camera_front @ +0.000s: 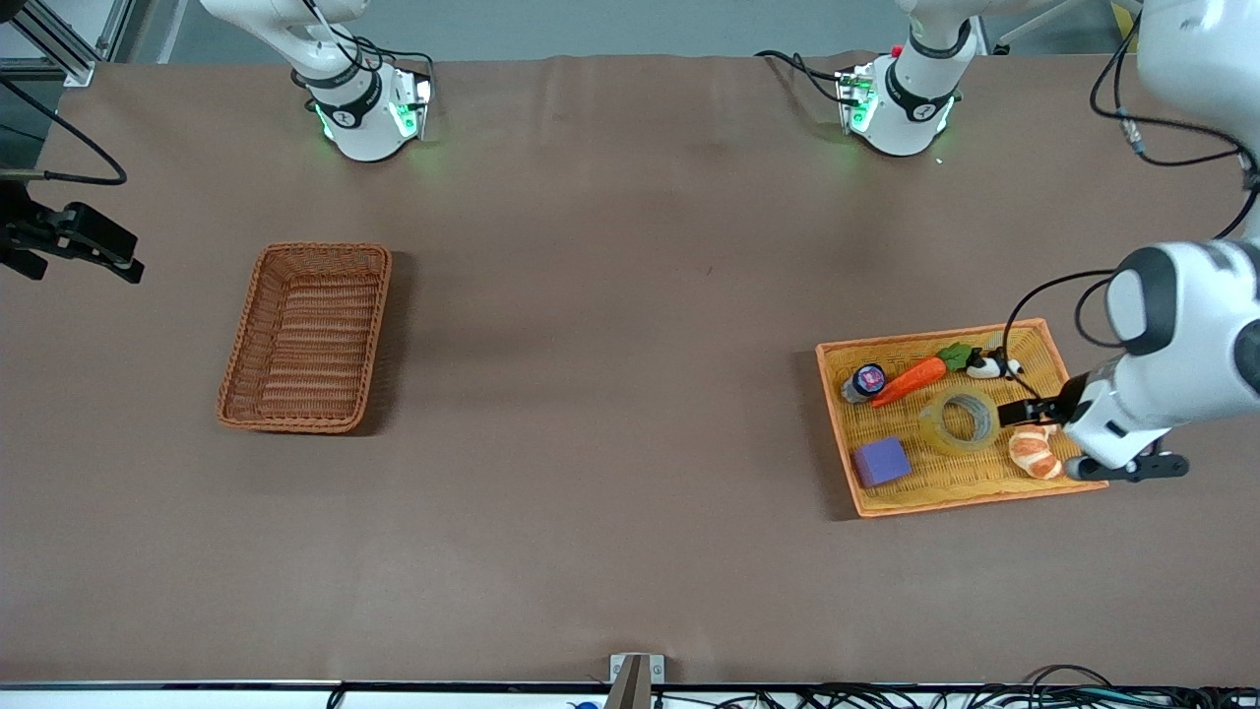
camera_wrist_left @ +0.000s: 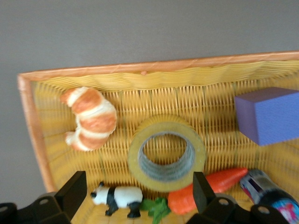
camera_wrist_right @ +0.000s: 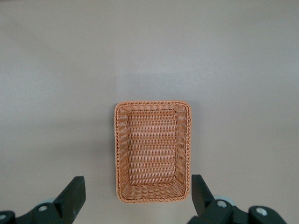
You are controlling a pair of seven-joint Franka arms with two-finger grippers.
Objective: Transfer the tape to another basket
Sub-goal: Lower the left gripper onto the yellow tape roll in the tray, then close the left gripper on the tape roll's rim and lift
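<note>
The tape needs to go into the empty reddish-brown basket (camera_front: 307, 338), so my left gripper should next grab it by its ring side (camera_front: 935, 423) and then move it there.
The tape (camera_front: 960, 418), a yellowish translucent ring with a grey core, lies flat in the flat yellow-orange tray (camera_front: 835, 414) at the left arm's end of the table. My left gripper (camera_front: 1043, 409) hovers open over the tray, beside the tape and above it. In the left wrist view its jaws (camera_wrist_left: 139, 186) stand wide apart and empty, with the tape (camera_wrist_left: 167, 153) just ahead of them. The reddish-brown basket (camera_front: 305, 337) stands empty at the right arm's end. My right gripper (camera_front: 126, 258) is open in the air at that end; its wrist view shows the basket (camera_wrist_right: 153, 149) below it.
The tray (camera_wrist_left: 163, 66) also holds a purple block (camera_front: 880, 461), a croissant (camera_front: 1034, 453), a carrot (camera_front: 911, 380), a panda figure (camera_front: 992, 367) and a small blue-capped bottle (camera_front: 864, 381), all close around the tape. Brown table lies between tray and basket.
</note>
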